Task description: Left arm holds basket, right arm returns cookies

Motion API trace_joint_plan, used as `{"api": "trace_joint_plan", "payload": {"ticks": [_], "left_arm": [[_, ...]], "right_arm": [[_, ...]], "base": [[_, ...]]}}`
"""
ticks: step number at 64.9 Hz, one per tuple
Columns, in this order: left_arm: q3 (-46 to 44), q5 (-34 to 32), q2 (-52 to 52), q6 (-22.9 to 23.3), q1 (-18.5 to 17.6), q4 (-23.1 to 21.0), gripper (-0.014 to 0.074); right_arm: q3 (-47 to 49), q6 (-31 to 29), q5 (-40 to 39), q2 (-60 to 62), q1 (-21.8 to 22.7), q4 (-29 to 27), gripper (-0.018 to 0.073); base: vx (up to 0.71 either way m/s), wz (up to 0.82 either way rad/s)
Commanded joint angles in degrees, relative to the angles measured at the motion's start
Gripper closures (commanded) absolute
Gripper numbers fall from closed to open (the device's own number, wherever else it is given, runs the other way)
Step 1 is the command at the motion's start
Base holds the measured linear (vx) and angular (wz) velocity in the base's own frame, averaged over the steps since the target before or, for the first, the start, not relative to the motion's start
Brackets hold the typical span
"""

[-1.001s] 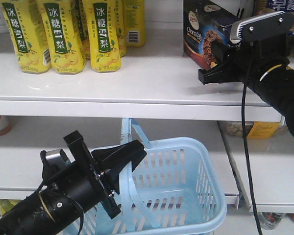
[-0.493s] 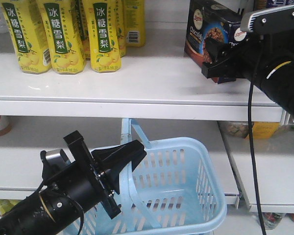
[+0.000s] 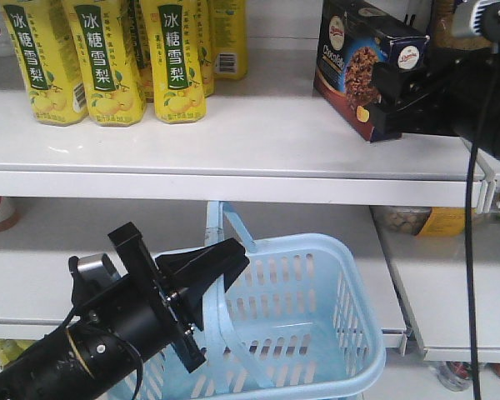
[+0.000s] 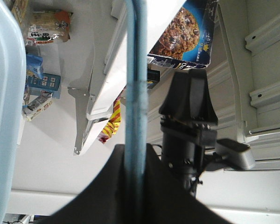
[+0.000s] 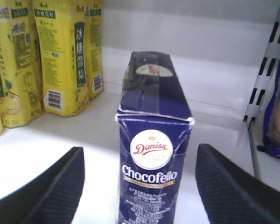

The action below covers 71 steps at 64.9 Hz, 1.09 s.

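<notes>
I next need to back my open right gripper away from the Chocofello box with the Danisa logo (image 5: 150, 163), as the cookies already stand on the shelf.
The cookies (image 3: 357, 60), a dark navy "Chocofello" box, stand upright on the upper shelf (image 3: 233, 158). My right gripper (image 3: 383, 96) is open just to the box's right. In the right wrist view the cookies (image 5: 151, 186) stand between the two black fingers (image 5: 60, 186) of the right gripper (image 5: 140, 150), with a gap on each side. My left gripper (image 3: 233, 254) is shut on the raised handle (image 3: 225, 223) of the light-blue basket (image 3: 350, 287), below the shelf. The left wrist view shows the handle (image 4: 135, 70) running out of the left gripper (image 4: 134, 154), with the cookies (image 4: 184, 35) and the right gripper (image 4: 189, 79) beyond.
Yellow drink bottles (image 3: 108, 58) stand in a row on the left of the upper shelf; the nearest yellow bottles (image 5: 65, 65) are left of the box. A slotted shelf upright (image 5: 266, 65) and a blue cookie pack (image 5: 277, 121) are at the right. Jars and packets (image 3: 408, 218) sit on the lower shelf.
The right gripper carried the box a little back and right onto the shelf, opened and drew back to the right, leaving the box standing. The left arm and basket have not moved.
</notes>
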<state>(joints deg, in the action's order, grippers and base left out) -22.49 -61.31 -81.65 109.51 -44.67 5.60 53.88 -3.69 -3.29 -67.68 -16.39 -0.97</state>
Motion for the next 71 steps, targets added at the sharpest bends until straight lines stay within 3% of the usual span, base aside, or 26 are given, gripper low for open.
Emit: {"api": "trace_joint_plan", "payload": {"ticks": [1, 26, 35, 55, 71], "left_arm": [[-1.66, -17.10, 1.99, -0.42, -0.36, -1.08, 0.0599], [-1.66, -17.10, 1.99, -0.42, -0.36, -1.08, 0.0599], [-1.66, -17.10, 1.99, -0.42, -0.36, -1.08, 0.0599], [-1.66, -17.10, 1.99, -0.42, -0.36, -1.08, 0.0599], [-1.66, -17.10, 1.99, -0.42, -0.36, -1.08, 0.0599]], "right_arm": [[1.55, -0.07, -1.54, 4.38, 0.27, -0.39, 0.0085], [-7.46, -0.33, -0.65, 20.12, 0.34, -2.28, 0.0106], [-12.08, -0.33, -0.59, 26.38, 0.34, -2.53, 0.0195], [-19.33, -0.33, 4.32, 38.22, 0.34, -2.47, 0.0568], [-22.60, -0.33, 5.20, 44.10, 0.34, -2.47, 0.0570]], "base": [[0.00, 0.00], [0.00, 0.00], [0.00, 0.00], [0.00, 0.00], [0.00, 0.00]]}}
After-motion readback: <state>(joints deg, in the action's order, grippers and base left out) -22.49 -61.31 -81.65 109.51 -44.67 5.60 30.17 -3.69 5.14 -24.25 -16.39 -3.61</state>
